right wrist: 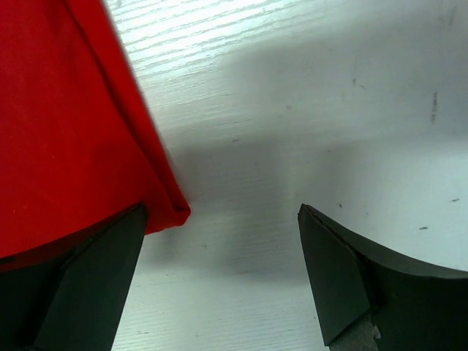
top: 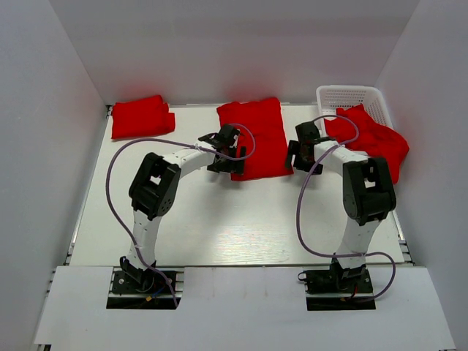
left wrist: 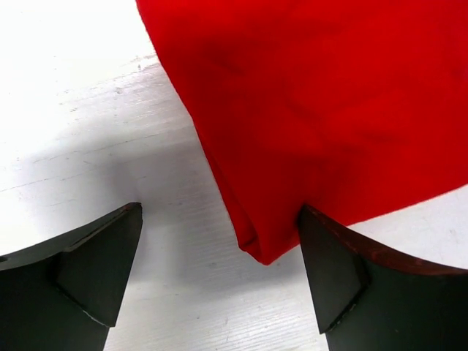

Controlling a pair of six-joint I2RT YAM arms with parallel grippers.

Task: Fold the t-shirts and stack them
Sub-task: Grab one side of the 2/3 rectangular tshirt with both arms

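My left gripper grabs the flat t-shirt's near corner next, to fold the t-shirt's near edge forward, away from my base. My right gripper stands at the flat t-shirt's opposite near corner.
A folded red t-shirt [top: 256, 137] lies flat at the table's middle back. My left gripper [top: 221, 162] is open over its near left corner [left wrist: 267, 252], which lies between the fingers. My right gripper [top: 296, 162] is open at its near right corner [right wrist: 172, 212], which lies by the left finger [right wrist: 88, 285]. A folded red t-shirt [top: 142, 117] lies at the back left. A crumpled red t-shirt [top: 369, 139] hangs out of the white basket [top: 351, 96] at the back right.
White walls close in the table on the left, back and right. The basket stands against the right wall. Purple cables loop from each arm over the table's near half.
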